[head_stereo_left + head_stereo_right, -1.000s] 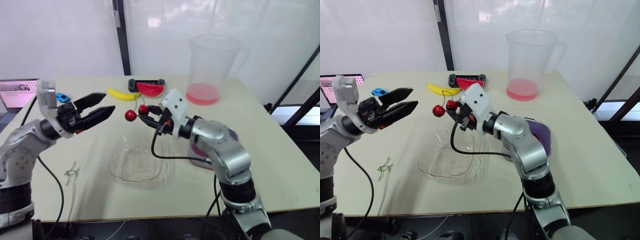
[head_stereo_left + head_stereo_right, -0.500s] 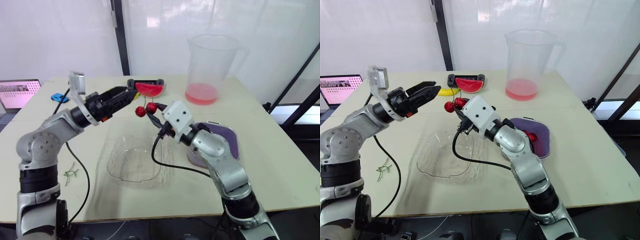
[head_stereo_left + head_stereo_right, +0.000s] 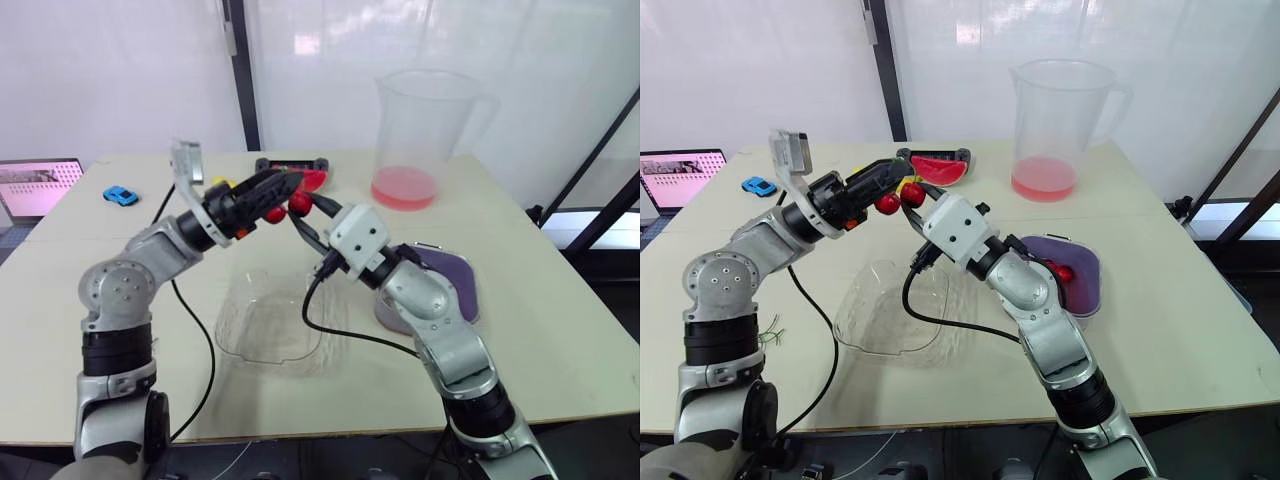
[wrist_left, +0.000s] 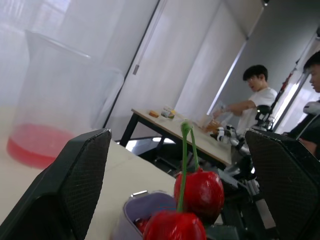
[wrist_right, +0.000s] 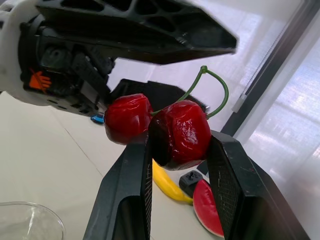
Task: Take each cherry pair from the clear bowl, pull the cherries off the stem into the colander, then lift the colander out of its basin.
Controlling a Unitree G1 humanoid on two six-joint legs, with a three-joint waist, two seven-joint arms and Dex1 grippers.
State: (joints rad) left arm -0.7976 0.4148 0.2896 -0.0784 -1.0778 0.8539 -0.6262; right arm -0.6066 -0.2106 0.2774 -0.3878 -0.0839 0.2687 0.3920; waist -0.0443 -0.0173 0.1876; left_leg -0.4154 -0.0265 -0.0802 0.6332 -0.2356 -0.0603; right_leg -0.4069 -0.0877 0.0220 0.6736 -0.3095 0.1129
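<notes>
The cherries crowd the stem's lower ends, so the left gripper next needs to grab the stem by its joined top (image 4: 186, 128) to pull the cherries off.
A pair of red cherries (image 3: 288, 207) on a green stem hangs in the air above the far rim of the clear bowl (image 3: 272, 325). My right gripper (image 5: 179, 142) is shut on one cherry (image 5: 180, 132); the other cherry (image 5: 127, 119) hangs free beside it. My left gripper (image 4: 180, 137) is open, with its fingers (image 4: 82, 170) on either side of the pair and not touching it. The bowl looks empty. The purple colander (image 3: 1080, 262) sits to the right of the bowl with several cherries (image 3: 1062, 273) in it.
A tall clear pitcher (image 3: 420, 130) with pink liquid stands at the back right. A watermelon slice (image 3: 940, 168) on a black holder and a banana lie behind the grippers. A blue toy car (image 3: 120, 195) and a laptop (image 3: 35, 185) are far left. Loose green stems (image 3: 770, 328) lie left of the bowl.
My left gripper has swung right and forward to the cherries and now brackets them. My right gripper has carried the pair up and back.
</notes>
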